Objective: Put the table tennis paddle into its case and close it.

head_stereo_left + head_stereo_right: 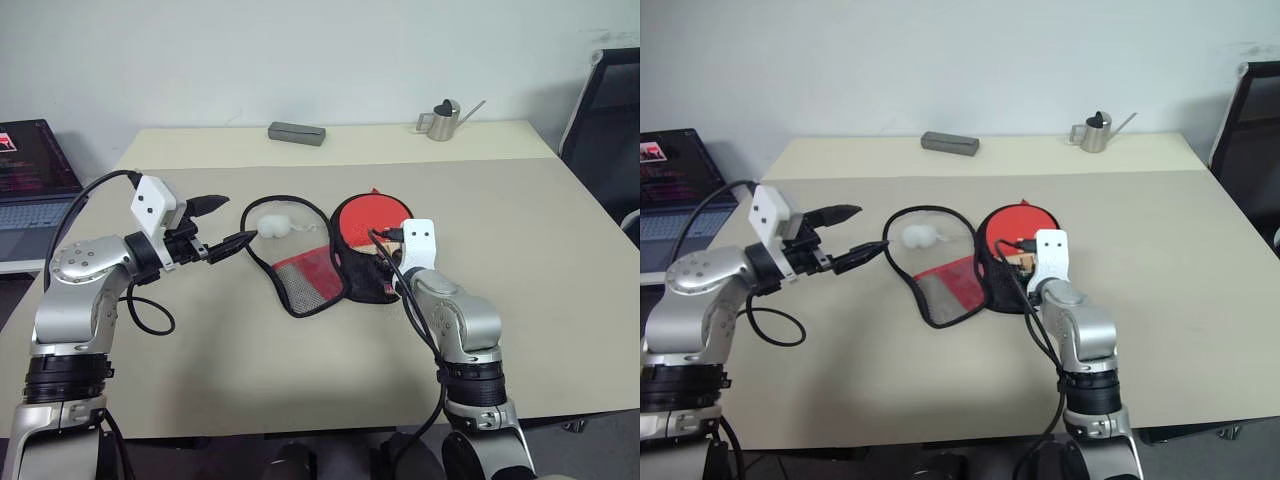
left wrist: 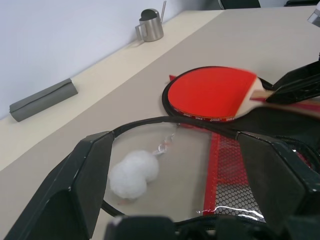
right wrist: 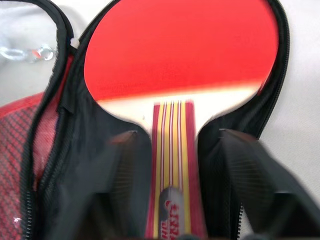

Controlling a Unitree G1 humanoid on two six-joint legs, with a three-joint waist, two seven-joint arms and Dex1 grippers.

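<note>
My right gripper grabs the case by its narrow black zip edge [image 3: 272, 110] next, since the case's flat body spreads wider than my open fingers.
The table tennis paddle [image 1: 366, 219] lies red face up in the right half of the case [image 1: 305, 280], its striped handle [image 3: 171, 165] pointing toward me. The black pouch is unzipped, and its flap of clear plastic, red panel and mesh is spread out to the left. My right gripper [image 3: 175, 134] is open, one finger on each side of the handle and neither touching it. My left gripper [image 1: 238, 220] is open and level just left of the flap's black rim [image 2: 150, 122], holding nothing.
A white fluffy ball [image 1: 275, 226] lies at the clear part of the flap. A grey rectangular box [image 1: 297, 132] and a small metal watering can [image 1: 440, 120] stand at the table's far edge. A laptop [image 1: 30, 170] is off to the left, a chair [image 1: 610, 100] to the right.
</note>
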